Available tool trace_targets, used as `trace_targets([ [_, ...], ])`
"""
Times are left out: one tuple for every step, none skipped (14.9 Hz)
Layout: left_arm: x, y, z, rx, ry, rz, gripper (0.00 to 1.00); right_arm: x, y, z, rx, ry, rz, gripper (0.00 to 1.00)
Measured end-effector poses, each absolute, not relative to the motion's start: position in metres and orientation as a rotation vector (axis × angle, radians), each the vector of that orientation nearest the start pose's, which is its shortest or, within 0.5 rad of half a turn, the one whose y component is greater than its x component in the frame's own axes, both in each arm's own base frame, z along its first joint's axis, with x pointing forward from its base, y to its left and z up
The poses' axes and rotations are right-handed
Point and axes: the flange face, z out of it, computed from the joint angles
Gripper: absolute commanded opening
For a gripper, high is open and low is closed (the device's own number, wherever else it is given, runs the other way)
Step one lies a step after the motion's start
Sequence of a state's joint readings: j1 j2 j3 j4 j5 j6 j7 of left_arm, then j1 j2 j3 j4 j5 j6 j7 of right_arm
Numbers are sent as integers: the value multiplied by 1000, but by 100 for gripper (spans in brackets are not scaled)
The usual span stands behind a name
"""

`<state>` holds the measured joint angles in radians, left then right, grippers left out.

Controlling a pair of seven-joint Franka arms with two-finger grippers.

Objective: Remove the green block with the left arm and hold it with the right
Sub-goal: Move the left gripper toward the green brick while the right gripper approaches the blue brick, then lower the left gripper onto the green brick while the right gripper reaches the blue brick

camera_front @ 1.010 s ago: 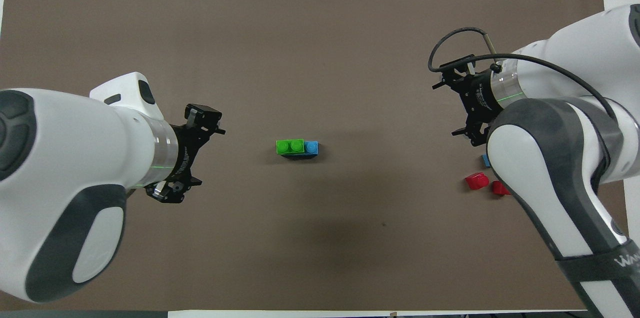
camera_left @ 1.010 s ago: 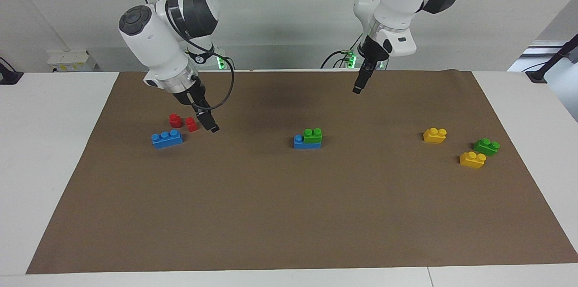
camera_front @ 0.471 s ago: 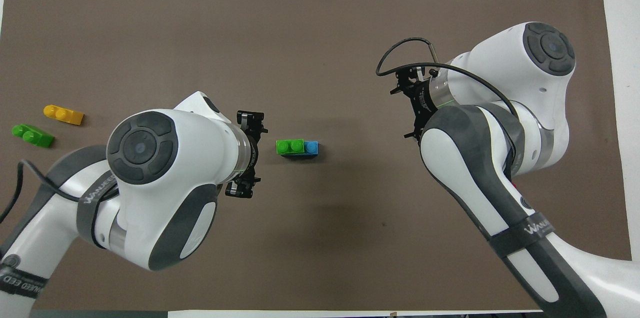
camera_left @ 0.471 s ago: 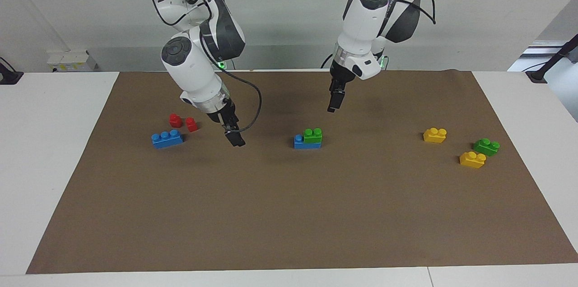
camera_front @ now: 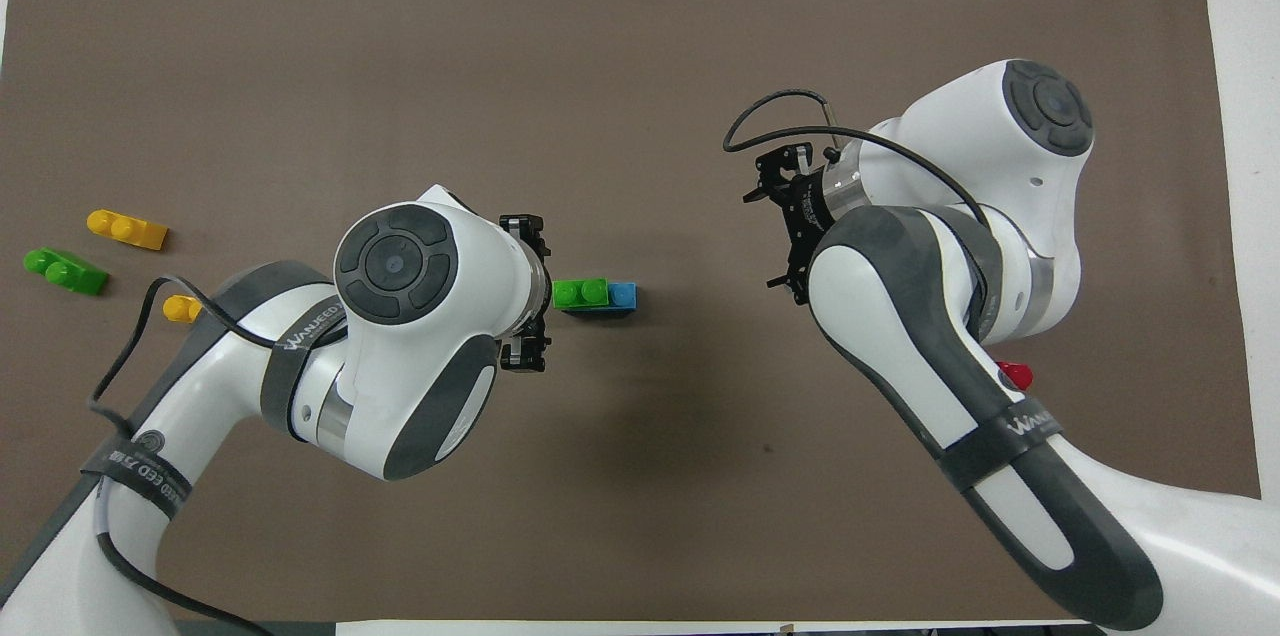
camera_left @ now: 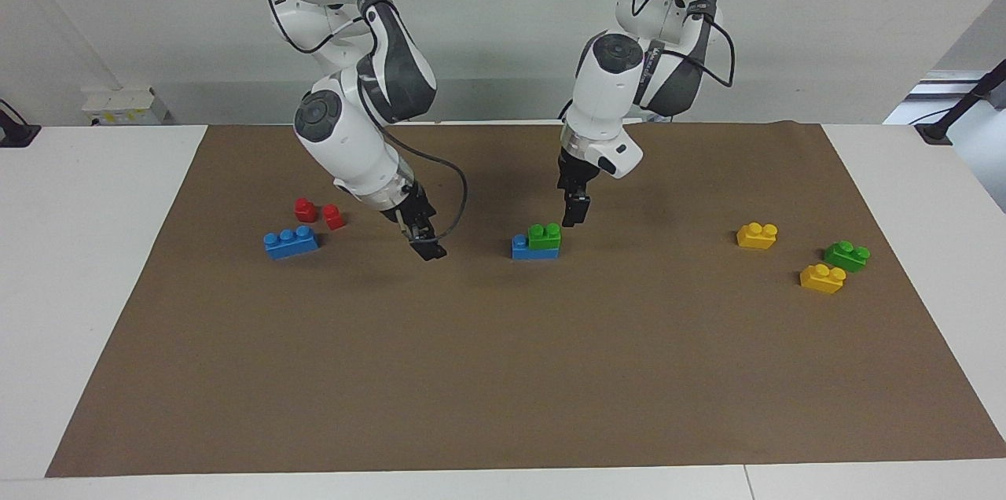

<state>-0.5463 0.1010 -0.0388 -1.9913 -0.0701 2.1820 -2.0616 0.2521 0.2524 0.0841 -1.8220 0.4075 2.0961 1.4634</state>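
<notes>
The green block (camera_front: 580,292) covers the other end of the blue brick, so my right gripper will grab the blue brick by its bare end (camera_front: 623,296) next.
The green block (camera_left: 545,236) (camera_front: 580,292) sits pressed on one end of a blue brick (camera_left: 520,247) (camera_front: 622,295) in the middle of the brown mat. My left gripper (camera_left: 578,213) (camera_front: 525,294) hangs open just beside the green block, toward the left arm's end of the table, well above its studs and not touching it. My right gripper (camera_left: 428,248) (camera_front: 777,226) is open and well above bare mat, beside the stack toward the right arm's end. Nothing is held.
A second green block (camera_left: 846,255) (camera_front: 65,271) and two yellow bricks (camera_left: 757,236) (camera_left: 822,278) lie toward the left arm's end. A blue three-stud brick (camera_left: 291,241) and two red pieces (camera_left: 305,209) (camera_left: 334,216) lie toward the right arm's end.
Both arms have swung in toward the middle stack and come down. The left gripper has arrived right beside the green block; the right gripper has left the red pieces. Both stayed open.
</notes>
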Motion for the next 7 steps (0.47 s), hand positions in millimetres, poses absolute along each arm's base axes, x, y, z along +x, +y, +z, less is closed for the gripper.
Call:
trace_targets([
  [490, -327, 417, -2345, -2238, 61, 100, 585, 232, 400, -2248, 1764, 411, 97],
  [492, -328, 413, -2334, -2246, 61, 100, 584, 241, 396, -2239, 1769, 404, 97],
  [494, -328, 410, -2321, -2257, 61, 100, 583, 249, 392, -2233, 1774, 397, 97],
  [496, -330, 406, -2312, -2267, 59, 100, 581, 259, 388, -2229, 1775, 390, 97],
  [498, -330, 404, -2306, -2270, 53, 100, 580, 266, 384, -2221, 1782, 383, 97],
  [500, -331, 401, -2298, -2273, 45, 100, 580, 272, 380, -2205, 1794, 375, 97],
  [502, -332, 397, -2285, -2278, 35, 100, 579, 279, 374, -2186, 1808, 368, 97],
])
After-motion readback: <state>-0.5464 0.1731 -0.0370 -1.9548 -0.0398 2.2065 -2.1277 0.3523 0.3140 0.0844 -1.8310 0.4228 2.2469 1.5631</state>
